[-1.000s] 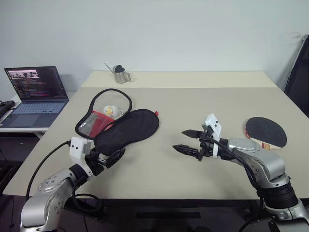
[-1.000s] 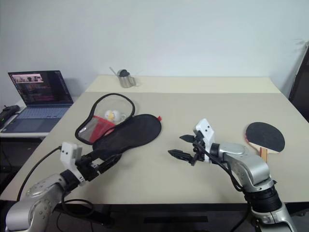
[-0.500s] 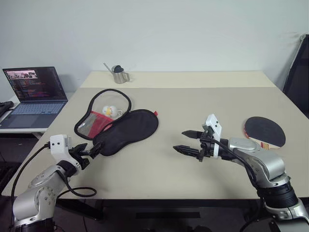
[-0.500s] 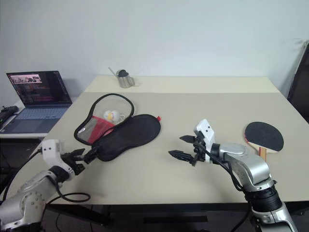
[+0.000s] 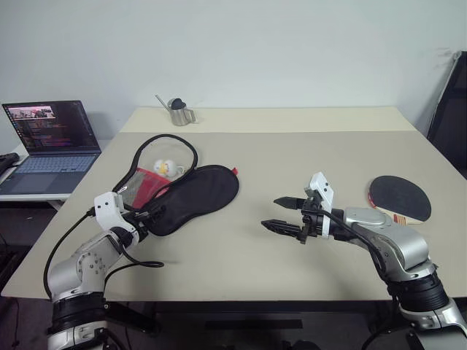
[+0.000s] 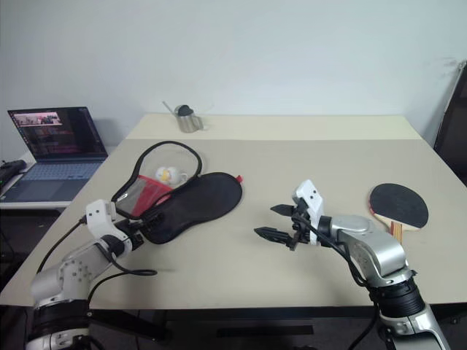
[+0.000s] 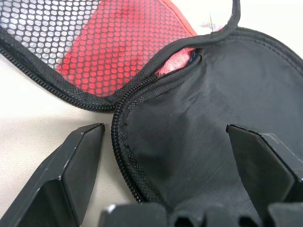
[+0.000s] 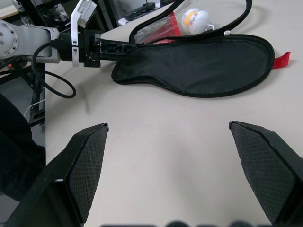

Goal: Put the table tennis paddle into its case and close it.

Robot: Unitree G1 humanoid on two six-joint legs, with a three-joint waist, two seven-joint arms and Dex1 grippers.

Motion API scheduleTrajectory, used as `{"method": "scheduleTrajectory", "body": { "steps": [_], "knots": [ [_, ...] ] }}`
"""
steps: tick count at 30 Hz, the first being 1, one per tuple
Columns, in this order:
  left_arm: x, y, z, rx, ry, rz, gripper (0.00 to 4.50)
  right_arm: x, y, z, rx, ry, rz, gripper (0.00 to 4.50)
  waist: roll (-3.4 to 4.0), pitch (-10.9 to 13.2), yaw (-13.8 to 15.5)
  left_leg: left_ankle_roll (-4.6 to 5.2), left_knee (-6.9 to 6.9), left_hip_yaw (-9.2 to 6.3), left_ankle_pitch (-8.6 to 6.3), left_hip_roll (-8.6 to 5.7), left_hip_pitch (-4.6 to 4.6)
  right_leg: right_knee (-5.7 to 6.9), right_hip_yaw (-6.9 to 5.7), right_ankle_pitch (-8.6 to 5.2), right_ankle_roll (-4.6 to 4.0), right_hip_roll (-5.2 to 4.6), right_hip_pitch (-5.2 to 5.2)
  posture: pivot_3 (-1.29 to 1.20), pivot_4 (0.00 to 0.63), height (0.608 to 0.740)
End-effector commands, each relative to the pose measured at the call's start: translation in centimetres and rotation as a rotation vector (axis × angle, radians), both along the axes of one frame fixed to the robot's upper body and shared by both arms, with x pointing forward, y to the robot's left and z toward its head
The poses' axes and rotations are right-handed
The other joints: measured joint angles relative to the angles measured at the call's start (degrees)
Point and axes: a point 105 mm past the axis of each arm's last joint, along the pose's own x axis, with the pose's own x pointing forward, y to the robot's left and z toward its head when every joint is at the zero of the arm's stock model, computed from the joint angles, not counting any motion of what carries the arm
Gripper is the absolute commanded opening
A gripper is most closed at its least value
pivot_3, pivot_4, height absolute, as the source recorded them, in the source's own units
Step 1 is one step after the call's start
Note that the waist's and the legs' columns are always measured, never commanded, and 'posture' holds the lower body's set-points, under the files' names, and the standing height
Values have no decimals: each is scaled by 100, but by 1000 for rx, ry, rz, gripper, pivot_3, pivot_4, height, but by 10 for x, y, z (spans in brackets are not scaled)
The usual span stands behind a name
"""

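The fingers of my left gripper reach down on both sides of the zipped edge [image 7: 124,158]. My left gripper needs to close on the case now.
The case [image 5: 193,197] lies unzipped on the left half of the table, its black flap folded out beside the red mesh half [image 5: 142,182]. My left gripper [image 5: 149,216] is open at the case's narrow end. In the left wrist view the zipped edge of the black flap [image 7: 199,118] lies between its fingers [image 7: 71,175]. The table tennis paddle [image 5: 398,195] lies flat, black face up, near the right edge. My right gripper [image 5: 281,214] hovers open and empty over mid-table, between case and paddle, pointing toward the case [image 8: 199,61].
A small white and yellow object [image 5: 166,168] sits in the open case. A metal watering can [image 5: 179,111] stands at the table's far left. An open laptop [image 5: 51,138] rests on a lower side table to the left. A dark panel [image 5: 449,109] leans at the right.
My left gripper has rolled and come forward to the case's narrow end, which now lies between its open fingers. The right arm, case and paddle have stayed put.
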Motion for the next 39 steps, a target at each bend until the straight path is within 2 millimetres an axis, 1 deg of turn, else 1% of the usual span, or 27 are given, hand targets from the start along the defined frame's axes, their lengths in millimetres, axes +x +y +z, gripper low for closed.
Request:
{"method": "scheduleTrajectory", "body": {
  "steps": [1, 3, 7, 8, 13, 14, 16, 19, 21, 24, 29, 35, 39],
  "knots": [
    [-1, -5, -6, -29, 44, -8, 4132, -1, -2, 10, 10, -45, -1, 4500, 0, 0, 0, 0, 0, 0, 0, 0, 0, 0, 0, 0, 0, 0, 0, 0, 150, 740],
    [0, -5, -8, -36, 59, -2, 3582, -1, -2, 10, 14, -41, -5, 4500, 0, 0, 0, -1, 0, 0, 1, 0, 0, 0, 0, 0, 0, 0, 0, 0, 150, 740],
    [3, -6, -10, -39, 89, 7, 2173, 1, -5, 11, 25, -30, -16, 4500, 0, 0, 16, -2, 1, 0, 1, -1, 0, 0, 0, 0, 0, -1, 1, 0, 150, 740],
    [5, -6, -9, -34, 92, 7, 1911, 2, -6, 11, 25, -29, -18, 4500, -2, -1, 26, -2, 1, -1, 1, -1, 0, 0, -1, 0, 0, -1, 1, 0, 150, 740],
    [9, -8, -8, -22, 101, -9, 133, 2, -8, 12, 28, -21, -23, 4500, -3, -2, 57, -2, 1, -1, 1, -2, 0, 0, -3, 0, 0, -1, 1, 0, 150, 740],
    [10, -9, -8, -22, 102, -16, 31, 2, -8, 12, 28, -21, -23, 4500, -3, -2, 60, -2, 1, -1, 1, -2, -1, 0, -2, 0, 0, -1, 1, 0, 150, 740],
    [11, -13, -8, -22, 103, -32, 31, 2, -8, 12, 28, -20, -23, 4500, -3, -2, 67, -2, 1, -1, 1, -2, 0, 0, -2, 0, 0, -1, 1, 0, 150, 740],
    [13, -26, -6, -29, 94, -72, 31, 2, -10, 12, 28, -20, -26, 4500, -3, -2, 89, -2, 1, -2, 1, -2, -1, 1, -3, 0, 0, -1, 1, 0, 150, 740],
    [14, -43, -5, -43, 90, -105, 31, 2, -13, 13, 27, -21, -32, 4500, -3, -2, 129, -2, 2, -1, 1, -2, -1, 0, -2, 0, 0, -2, 2, 0, 150, 740],
    [15, -74, -6, -75, 86, -145, 31, 3, -22, 15, 17, -26, -49, 4500, -5, -3, 204, -3, 6, -3, 1, -5, -5, -4, -6, 1, 2, -6, 4, 0, 150, 740],
    [20, -113, -5, -120, 77, -189, 31, 4, -30, 18, 6, -35, -76, 4500, -7, -3, 230, -3, 6, 0, 2, -5, -6, -4, -6, 2, 3, -7, 5, 0, 150, 740],
    [27, -152, -4, -157, 83, -218, 31, 4, -37, 18, 1, -39, -102, 4500, -8, -4, 287, -4, 9, 16, 2, -6, -7, -5, -8, 2, 5, -7, 8, 0, 150, 740],
    [33, -171, -1, -195, 85, -238, 31, 4, -38, 18, -2, -42, -112, 4500, -12, -1, 296, -4, 11, 26, 3, -6, -10, -6, -8, 3, 6, -7, 8, 0, 150, 740]
  ]
}}
